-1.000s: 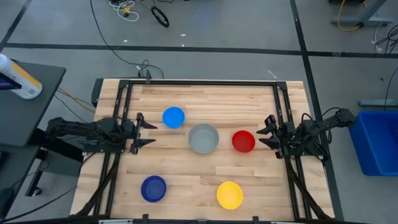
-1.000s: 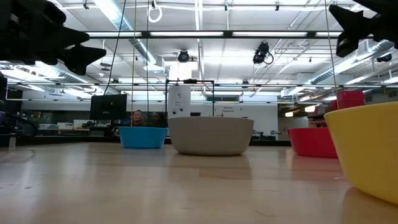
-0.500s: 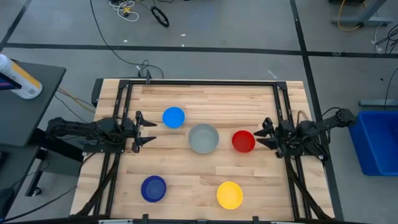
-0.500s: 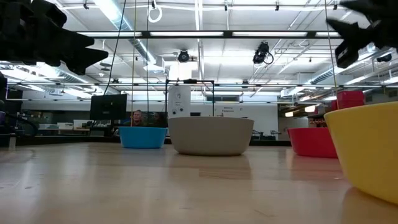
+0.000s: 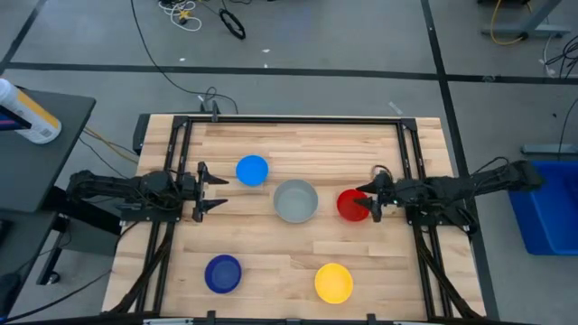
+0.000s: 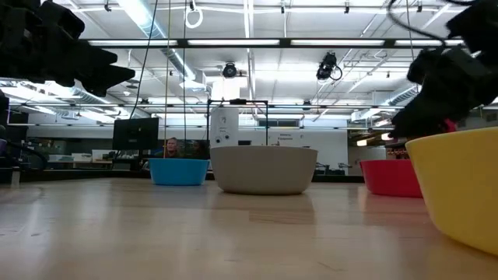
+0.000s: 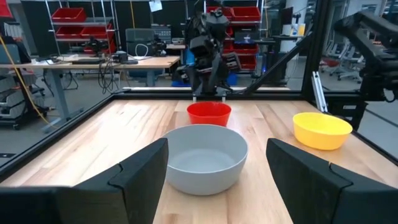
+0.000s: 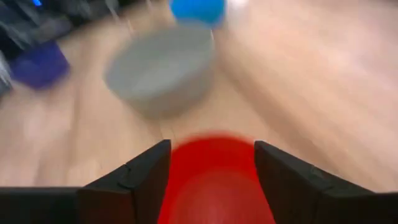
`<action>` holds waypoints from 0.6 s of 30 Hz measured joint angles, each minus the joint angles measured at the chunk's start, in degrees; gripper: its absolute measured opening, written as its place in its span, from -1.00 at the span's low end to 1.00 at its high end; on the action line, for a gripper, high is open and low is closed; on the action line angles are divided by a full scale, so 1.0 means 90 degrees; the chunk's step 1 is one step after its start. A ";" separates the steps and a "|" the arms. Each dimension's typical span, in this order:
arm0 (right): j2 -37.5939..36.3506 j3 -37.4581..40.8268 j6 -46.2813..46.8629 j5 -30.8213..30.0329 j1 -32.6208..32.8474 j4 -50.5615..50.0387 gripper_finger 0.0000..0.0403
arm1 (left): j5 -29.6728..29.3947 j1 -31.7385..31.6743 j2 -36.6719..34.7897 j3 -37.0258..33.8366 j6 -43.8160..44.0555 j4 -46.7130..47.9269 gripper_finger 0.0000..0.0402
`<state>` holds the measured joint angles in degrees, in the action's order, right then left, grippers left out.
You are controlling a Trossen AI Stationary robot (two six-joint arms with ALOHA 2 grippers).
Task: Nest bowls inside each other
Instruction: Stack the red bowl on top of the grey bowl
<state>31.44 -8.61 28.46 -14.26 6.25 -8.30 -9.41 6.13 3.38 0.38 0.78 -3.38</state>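
My right gripper is to nest the red bowl in the grey bowl, so it needs to grab the red bowl by its rim (image 8: 212, 137) next.
Five bowls rest on their bases on the wooden table (image 5: 298, 144): light blue (image 5: 252, 170), grey (image 5: 295, 200), red (image 5: 351, 205), dark blue (image 5: 222, 273) and yellow (image 5: 333, 283). My right gripper (image 5: 368, 202) is open and tipped downward over the red bowl's right rim. In its wrist view the red bowl (image 8: 214, 180) shows between its fingers. In the low view the gripper (image 6: 424, 109) hangs above the red bowl (image 6: 389, 177), clear of it. My left gripper (image 5: 217, 191) waits open and level at the table's left, pointing at the grey bowl (image 7: 202, 155).
A black frame (image 5: 293, 121) runs around the work area. The yellow bowl (image 6: 459, 187) stands close to the low camera. Bare wood lies between the bowls in the middle and along the near edge. A blue bin (image 5: 553, 203) stands off the table's right side.
My right gripper has moved from the table's right edge toward the red bowl, coming down and tipping its fingers downward until it stands over that bowl's right rim. The bowls have stayed where they were.
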 joint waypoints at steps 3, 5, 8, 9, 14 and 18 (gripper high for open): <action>0.0712 -0.0671 0.0171 0.0664 -0.0443 -0.0980 0.21 | 0.0000 0.0000 0.0000 -0.0001 0.0000 0.0000 0.38; 0.1205 -0.1101 0.0095 0.0947 -0.0671 -0.1433 0.19 | 0.0000 0.0000 0.0000 0.0000 -0.0028 0.0000 0.38; 0.1866 -0.1666 -0.0306 0.1002 -0.0958 -0.2048 0.15 | 0.0000 0.0000 0.0000 0.0000 -0.0030 0.0000 0.38; 0.2079 -0.1842 -0.0451 0.1032 -0.1060 -0.2175 0.15 | 0.0000 0.0000 0.0000 0.0000 -0.0032 0.0000 0.38; 0.2971 -0.2299 -0.0996 0.1311 -0.1654 -0.2681 0.14 | 0.0000 0.0000 0.0000 -0.0001 -0.0042 0.0002 0.38; 0.3407 -0.2345 -0.1229 0.1548 -0.2081 -0.2871 0.18 | 0.0000 0.0000 0.0000 0.0000 -0.0040 0.0002 0.38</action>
<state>62.10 -29.71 17.39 -0.33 -12.47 -34.14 -9.41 6.13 3.38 0.38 0.43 -3.36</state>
